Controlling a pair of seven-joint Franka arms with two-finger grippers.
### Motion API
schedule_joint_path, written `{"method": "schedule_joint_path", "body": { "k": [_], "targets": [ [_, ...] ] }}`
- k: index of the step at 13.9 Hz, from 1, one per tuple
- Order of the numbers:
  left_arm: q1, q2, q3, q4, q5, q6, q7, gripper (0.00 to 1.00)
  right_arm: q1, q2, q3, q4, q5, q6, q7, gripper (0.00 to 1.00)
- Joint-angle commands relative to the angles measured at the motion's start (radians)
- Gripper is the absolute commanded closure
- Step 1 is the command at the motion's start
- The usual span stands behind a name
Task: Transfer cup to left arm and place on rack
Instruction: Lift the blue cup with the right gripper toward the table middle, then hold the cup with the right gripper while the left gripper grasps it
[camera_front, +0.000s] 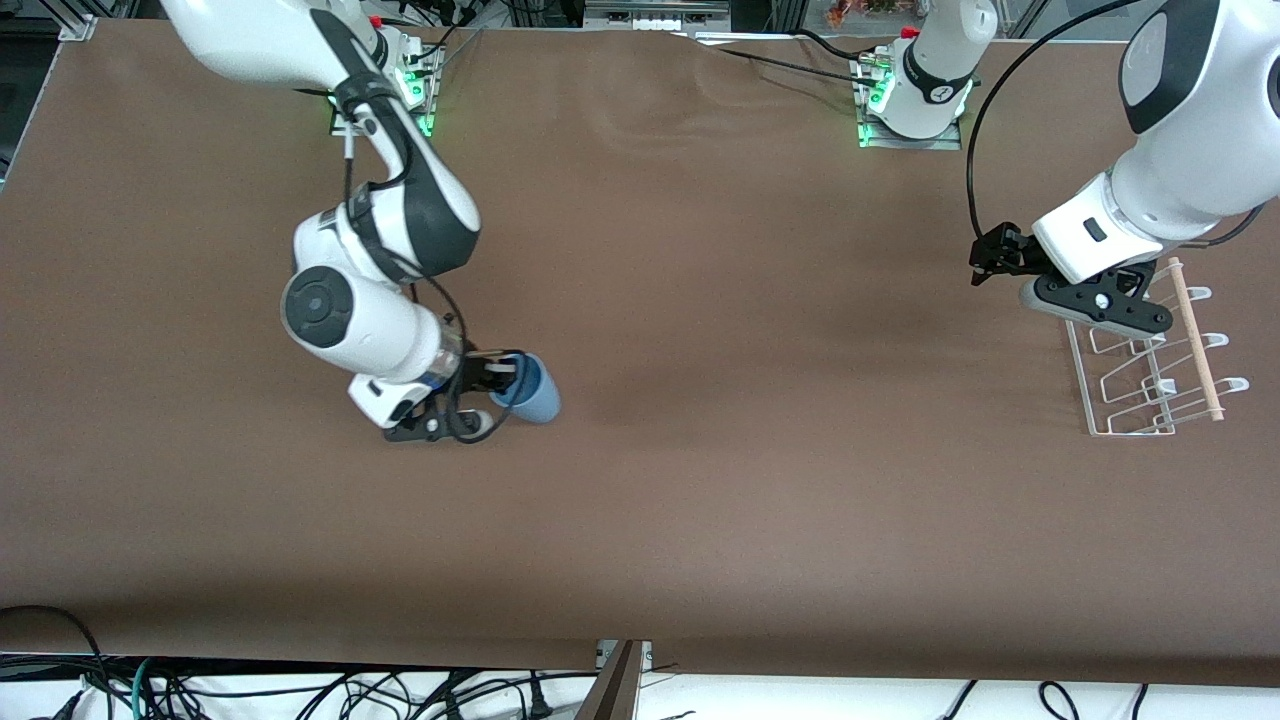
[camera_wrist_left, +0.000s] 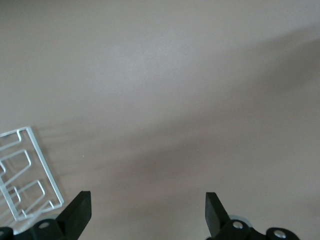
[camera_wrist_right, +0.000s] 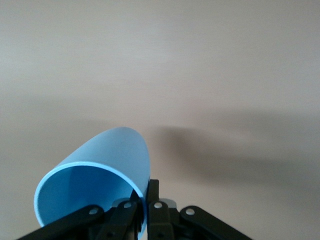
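I need to take the cup from my right gripper next, with my left gripper on its closed base end (camera_front: 546, 400), to place it on the rack (camera_front: 1150, 370).
The light-blue cup (camera_front: 532, 391) is held on its side over the brown table, toward the right arm's end. My right gripper (camera_front: 503, 381) is shut on the cup's rim, one finger inside and one outside. In the right wrist view the cup (camera_wrist_right: 107, 167) shows its open mouth toward the camera, with the rim pinched between the fingers (camera_wrist_right: 153, 192). My left gripper (camera_front: 982, 262) is open and empty, held over the table beside the white wire rack (camera_front: 1150, 370). In the left wrist view its fingers (camera_wrist_left: 216, 210) stand wide apart and a corner of the rack (camera_wrist_left: 30, 172) shows.
The rack has a pale wooden rod (camera_front: 1196, 338) along one side and stands toward the left arm's end. A black cable (camera_front: 985, 120) loops from the left arm. Both arm bases stand along the table's edge farthest from the front camera.
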Motion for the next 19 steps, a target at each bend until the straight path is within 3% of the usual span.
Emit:
{"method": "schedule_joint_path", "body": {
  "k": [1,4,7,12,15,17,19],
  "targets": [
    [0.015,0.06,0.004,0.092,-0.027,-0.025,0.167,0.0,0.059,0.068,-0.009,0.123,0.052,-0.019,0.086,1.0],
    [0.024,0.114,0.004,0.095,-0.079,-0.012,0.384,0.0,0.113,0.102,-0.009,0.2,0.111,-0.006,0.158,1.0],
    [0.028,0.146,0.003,0.094,-0.229,0.031,0.539,0.0,0.15,0.129,-0.009,0.272,0.176,0.023,0.221,1.0],
    [0.013,0.166,-0.005,0.091,-0.505,0.063,0.8,0.0,0.171,0.139,0.024,0.294,0.341,0.11,0.227,1.0],
    [0.005,0.224,-0.009,0.094,-0.665,0.112,1.09,0.0,0.171,0.14,0.035,0.314,0.4,0.113,0.226,1.0],
    [-0.031,0.244,-0.022,0.094,-0.697,0.198,1.234,0.0,0.171,0.14,0.035,0.323,0.478,0.116,0.223,1.0],
    [-0.076,0.249,-0.022,0.094,-0.72,0.254,1.253,0.0,0.173,0.14,0.037,0.331,0.547,0.116,0.223,1.0]
  ]
}}
